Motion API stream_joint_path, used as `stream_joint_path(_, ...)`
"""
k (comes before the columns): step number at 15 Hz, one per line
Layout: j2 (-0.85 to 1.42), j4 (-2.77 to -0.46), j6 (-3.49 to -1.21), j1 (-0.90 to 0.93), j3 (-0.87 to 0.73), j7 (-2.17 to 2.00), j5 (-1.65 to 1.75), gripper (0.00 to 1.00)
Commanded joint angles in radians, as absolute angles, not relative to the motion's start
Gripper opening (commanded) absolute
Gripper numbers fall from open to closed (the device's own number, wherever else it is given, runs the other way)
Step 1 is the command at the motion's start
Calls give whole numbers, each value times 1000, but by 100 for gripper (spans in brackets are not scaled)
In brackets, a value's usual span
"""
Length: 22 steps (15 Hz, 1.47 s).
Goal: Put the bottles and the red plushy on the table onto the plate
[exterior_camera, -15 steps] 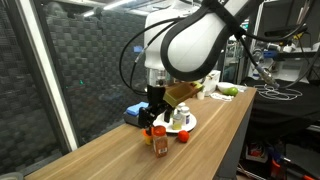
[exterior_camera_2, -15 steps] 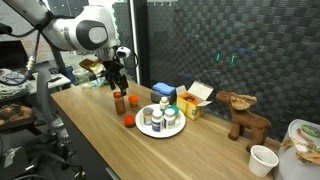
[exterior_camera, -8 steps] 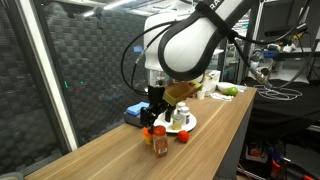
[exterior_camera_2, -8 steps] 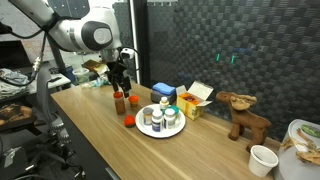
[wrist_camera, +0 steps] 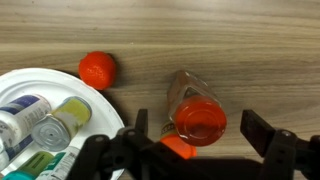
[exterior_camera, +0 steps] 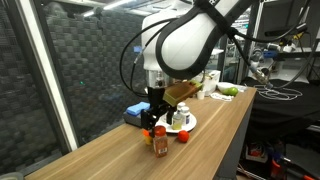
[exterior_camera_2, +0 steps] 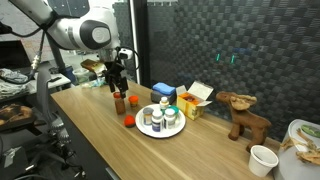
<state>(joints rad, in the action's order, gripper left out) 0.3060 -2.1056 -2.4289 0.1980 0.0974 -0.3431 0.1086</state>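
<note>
The red cap (exterior_camera: 159,131) (wrist_camera: 198,115) sits between my fingers, which reach its level in an exterior view, so my gripper would hold it if I closed now.
A brown bottle with a red cap (wrist_camera: 198,115) stands on the wooden table (wrist_camera: 210,30) and shows in both exterior views (exterior_camera: 160,145) (exterior_camera_2: 119,102). My gripper (wrist_camera: 200,128) hangs open right above it, one finger on each side of the cap with a gap on both sides. The red plushy (wrist_camera: 98,68) lies beside the rim of the white plate (wrist_camera: 30,85), apart from the gripper, and shows in both exterior views (exterior_camera: 183,137) (exterior_camera_2: 129,121). Several bottles (wrist_camera: 45,125) stand on the plate (exterior_camera_2: 160,133).
An orange rounded thing (wrist_camera: 178,148) lies close to the brown bottle. A blue box (exterior_camera_2: 163,92) and a yellow box (exterior_camera_2: 195,100) stand behind the plate. Farther along are a brown plush animal (exterior_camera_2: 243,112) and a white cup (exterior_camera_2: 263,160). The table edge (exterior_camera: 235,140) runs close by.
The gripper has stayed over the brown bottle with hardly any shift. The bottle, the plushy and the plate have not moved.
</note>
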Motion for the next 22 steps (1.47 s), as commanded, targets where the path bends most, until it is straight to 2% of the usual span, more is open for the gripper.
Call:
stream_joint_path(1,283,-2102,-2389,204,100,-324,88,65)
stream_joint_path(6,282,-2103,-2392,204,99,-329,91,24)
stream_joint_path(11,267,-2091,-2381,206,92,-334,107,24)
stream_joint_path(17,215,-1961,-2220,191,38,-387,191,24)
stream_joint_path(22,227,-1863,-2200,151,2,-398,223,24)
